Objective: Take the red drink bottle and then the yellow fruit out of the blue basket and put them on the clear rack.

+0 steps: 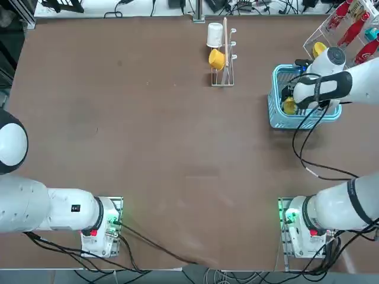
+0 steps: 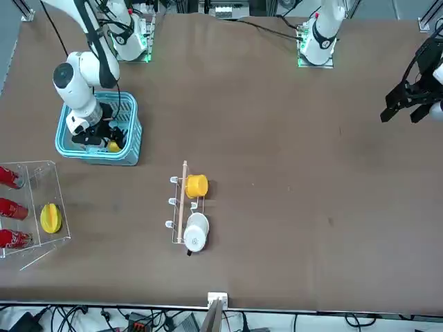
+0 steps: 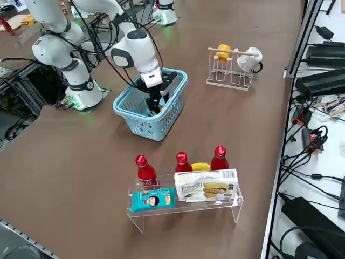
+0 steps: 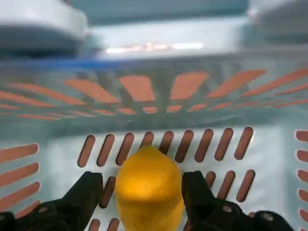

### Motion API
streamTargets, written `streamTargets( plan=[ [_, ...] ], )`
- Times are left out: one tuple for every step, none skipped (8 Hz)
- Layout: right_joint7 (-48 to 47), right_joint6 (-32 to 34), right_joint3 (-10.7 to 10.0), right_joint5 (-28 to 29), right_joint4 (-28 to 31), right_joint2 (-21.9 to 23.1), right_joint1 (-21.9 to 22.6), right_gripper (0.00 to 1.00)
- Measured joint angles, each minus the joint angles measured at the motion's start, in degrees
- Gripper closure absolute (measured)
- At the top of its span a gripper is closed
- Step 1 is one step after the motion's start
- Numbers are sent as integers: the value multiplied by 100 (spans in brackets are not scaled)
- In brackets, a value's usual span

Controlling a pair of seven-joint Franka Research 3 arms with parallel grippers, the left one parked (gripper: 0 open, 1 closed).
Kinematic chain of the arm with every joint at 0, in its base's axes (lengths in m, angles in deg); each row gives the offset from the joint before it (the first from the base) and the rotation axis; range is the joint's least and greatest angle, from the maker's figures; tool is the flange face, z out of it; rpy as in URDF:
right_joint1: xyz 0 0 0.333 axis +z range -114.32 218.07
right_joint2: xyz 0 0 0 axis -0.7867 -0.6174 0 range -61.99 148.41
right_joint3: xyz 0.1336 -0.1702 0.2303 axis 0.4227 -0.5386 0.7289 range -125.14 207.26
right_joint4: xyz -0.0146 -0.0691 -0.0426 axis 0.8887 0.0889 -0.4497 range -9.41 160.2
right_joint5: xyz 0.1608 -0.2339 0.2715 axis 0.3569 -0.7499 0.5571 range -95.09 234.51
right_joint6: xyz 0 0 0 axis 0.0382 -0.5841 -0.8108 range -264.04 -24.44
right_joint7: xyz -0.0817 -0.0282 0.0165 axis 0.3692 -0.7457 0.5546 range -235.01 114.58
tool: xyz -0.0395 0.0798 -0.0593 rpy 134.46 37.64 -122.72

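The yellow fruit goes on the clear rack next, so my right gripper should grab its round middle (image 4: 149, 192).
The blue basket (image 1: 275, 121) (image 2: 97, 158) (image 3: 143, 121) stands at the table's far right. My right gripper (image 4: 142, 185) (image 2: 100, 138) (image 3: 153, 100) reaches down inside it. Its jaws are open, one black finger (image 4: 89, 192) on each side of the yellow fruit (image 4: 149, 190) (image 1: 289, 106) (image 2: 113, 146), which lies on the slotted basket floor. Nothing is gripped. Beyond the basket, three red drink bottles (image 3: 141, 167) (image 2: 8, 207) (image 1: 343, 23) stand on the clear rack (image 3: 183, 208) (image 2: 41, 166) (image 1: 320, 29). I cannot tell which of them the task means.
On the rack are also a larger yellow fruit (image 2: 50, 217) (image 3: 200, 167), a blue packet (image 3: 152, 199) and a white packet (image 3: 206, 186). A thin peg stand (image 1: 225, 53) holds a yellow cup (image 1: 217, 58) and a white cup (image 1: 214, 34). A black cable (image 1: 311, 160) trails from the arm.
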Motion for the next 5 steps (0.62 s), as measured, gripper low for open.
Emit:
streamTargets(
  plan=[
    [0,-113,0,0,0,-89,0,0],
    [0,-200,-2,0,0,-180,-1,0],
    [0,-238,-4,0,0,-237,-2,0],
    [0,-244,-6,0,0,-283,-3,0],
    [0,-248,-10,0,0,-325,-3,1]
  ],
)
